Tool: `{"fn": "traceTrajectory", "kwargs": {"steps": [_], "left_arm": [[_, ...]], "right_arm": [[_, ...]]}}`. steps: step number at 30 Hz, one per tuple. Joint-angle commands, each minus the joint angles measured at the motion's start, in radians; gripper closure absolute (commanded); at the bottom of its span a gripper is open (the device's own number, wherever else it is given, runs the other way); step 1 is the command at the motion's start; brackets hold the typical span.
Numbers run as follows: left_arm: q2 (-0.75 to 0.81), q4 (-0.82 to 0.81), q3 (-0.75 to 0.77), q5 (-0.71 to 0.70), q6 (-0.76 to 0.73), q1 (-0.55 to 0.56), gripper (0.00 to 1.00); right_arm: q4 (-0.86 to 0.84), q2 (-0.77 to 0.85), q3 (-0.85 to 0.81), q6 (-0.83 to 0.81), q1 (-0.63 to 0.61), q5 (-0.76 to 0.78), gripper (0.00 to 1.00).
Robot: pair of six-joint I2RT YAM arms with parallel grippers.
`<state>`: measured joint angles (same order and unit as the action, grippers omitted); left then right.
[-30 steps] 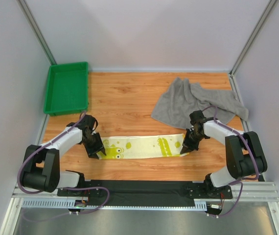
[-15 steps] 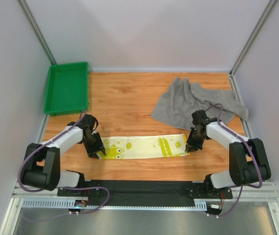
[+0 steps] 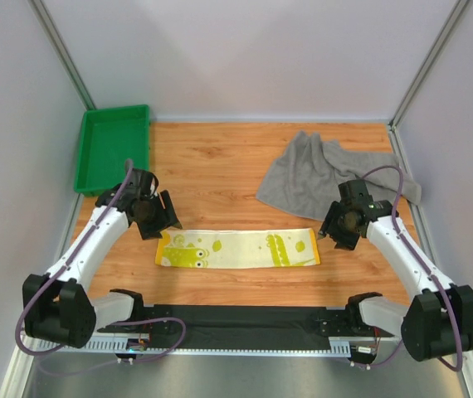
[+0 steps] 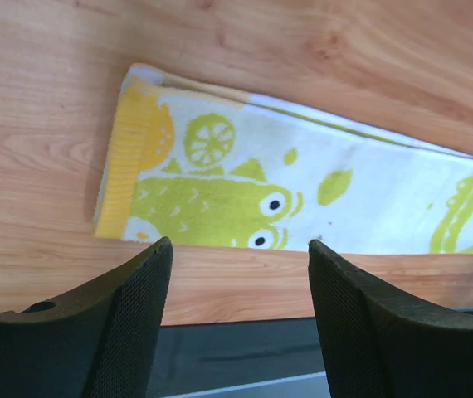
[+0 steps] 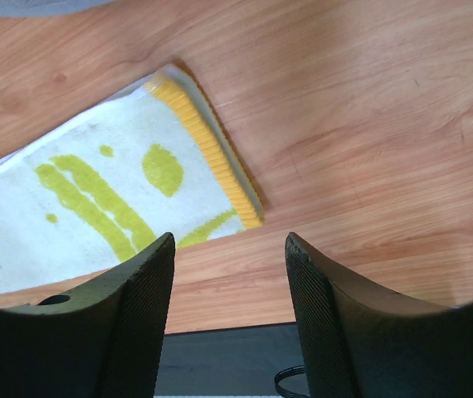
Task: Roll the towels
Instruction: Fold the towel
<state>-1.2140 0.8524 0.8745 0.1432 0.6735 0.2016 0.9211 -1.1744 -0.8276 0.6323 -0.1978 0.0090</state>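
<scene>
My right gripper grabs the white-yellow towel (image 3: 236,249) by the near corner of its yellow-edged end (image 3: 316,262) next, to fold the towel over for rolling.
The white-yellow towel (image 3: 236,249) with its green-yellow print lies flat as a long strip across the near part of the wooden table (image 3: 212,166). Its left end (image 4: 220,182) fills the left wrist view and its right end (image 5: 112,207) the right wrist view. The grey towel (image 3: 324,170) sits crumpled at the back right. My left gripper (image 3: 167,220) (image 4: 241,245) hovers open just behind the strip's left end, touching nothing. My right gripper (image 3: 329,230) (image 5: 230,236) hangs open off the strip's right end, with only wood between its fingers.
A green tray (image 3: 114,151) stands at the back left corner. A black mat (image 3: 236,319) runs along the near edge in front of the arm bases. Pale walls and slanted metal posts close in the table on three sides.
Both grippers have let go of the printed towel's ends and lifted away, the left straight back, the right outward. The right jaws went from shut to open. The towel lies flatter.
</scene>
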Motion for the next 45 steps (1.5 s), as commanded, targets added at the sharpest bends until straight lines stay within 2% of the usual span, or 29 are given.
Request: {"fn": "traceTrajectory", "kwargs": {"steps": [1, 5, 10, 15, 21, 30, 38, 41, 42, 45], "left_arm": [[0.070, 0.112, 0.111, -0.010, -0.075, -0.001, 0.27], [0.154, 0.203, 0.184, -0.111, -0.166, -0.001, 0.27], [0.333, 0.278, 0.170, -0.283, -0.239, -0.002, 0.23], [0.514, 0.234, 0.146, -0.220, -0.253, -0.002, 0.22], [0.637, 0.201, 0.138, -0.203, -0.267, -0.002, 0.22], [0.720, 0.162, 0.107, -0.257, -0.238, -0.002, 0.21], [0.720, 0.166, 0.106, -0.283, -0.223, -0.002, 0.20], [0.708, 0.169, 0.106, -0.287, -0.223, -0.002, 0.20], [0.705, 0.168, 0.106, -0.287, -0.223, -0.002, 0.20], [0.700, 0.171, 0.107, -0.287, -0.222, -0.002, 0.20]], "right_arm": [[0.051, 0.079, 0.016, 0.035, 0.004, -0.061, 0.43], [0.038, 0.194, 0.115, 0.102, 0.000, -0.135, 0.42], [-0.001, 0.274, 0.220, 0.156, 0.000, -0.142, 0.42], [-0.109, 0.227, 0.310, 0.168, -0.002, -0.176, 0.43], [-0.200, 0.165, 0.338, 0.178, -0.003, -0.164, 0.47], [-0.278, 0.096, 0.340, 0.187, -0.002, -0.124, 0.53], [-0.297, 0.032, 0.341, 0.167, -0.002, -0.106, 0.59], [-0.306, 0.022, 0.344, 0.168, -0.002, -0.099, 0.64], [-0.311, 0.021, 0.344, 0.168, -0.002, -0.099, 0.69], [-0.311, 0.015, 0.341, 0.170, 0.000, -0.101, 0.78]]}}
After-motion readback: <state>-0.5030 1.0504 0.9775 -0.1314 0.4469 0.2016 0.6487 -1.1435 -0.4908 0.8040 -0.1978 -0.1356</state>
